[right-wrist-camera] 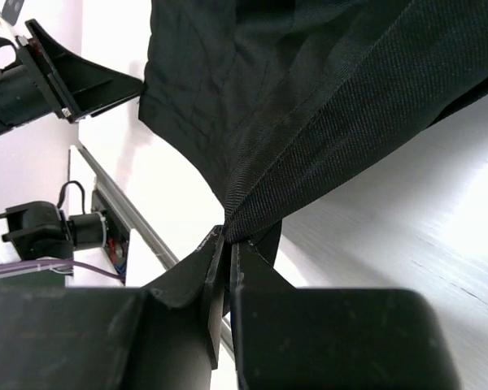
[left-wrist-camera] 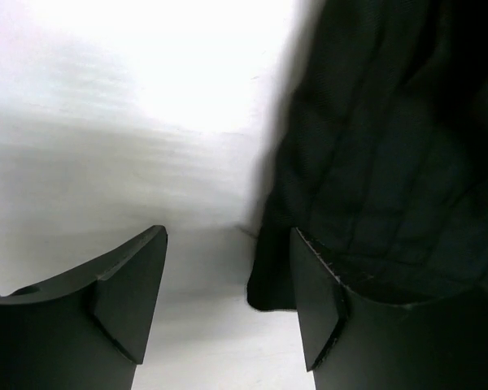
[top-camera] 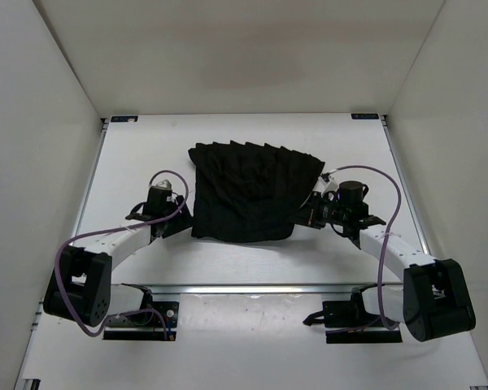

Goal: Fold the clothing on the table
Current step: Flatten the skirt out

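My left gripper's fingers have only the edge of the clothing's corner between them and would likely miss the clothing, so they should move about 4 cm to the right before closing.
The clothing (top-camera: 252,191), black and pleated, lies spread on the white table (top-camera: 146,146), fanning wider toward the far side. My left gripper (top-camera: 183,221) sits at the garment's near left corner. In the left wrist view it (left-wrist-camera: 228,268) is open, with the corner of the clothing (left-wrist-camera: 390,162) just inside its right finger (left-wrist-camera: 317,301). My right gripper (top-camera: 302,215) is at the near right corner. In the right wrist view it (right-wrist-camera: 228,244) is shut on the clothing (right-wrist-camera: 309,97), whose hem pulls up taut from the pinch.
A metal rail (top-camera: 260,287) crosses the table near the arm bases. White walls (top-camera: 41,122) enclose the left, right and far sides. Purple cables (top-camera: 382,183) loop off both arms. The left gripper (right-wrist-camera: 73,81) also shows in the right wrist view.
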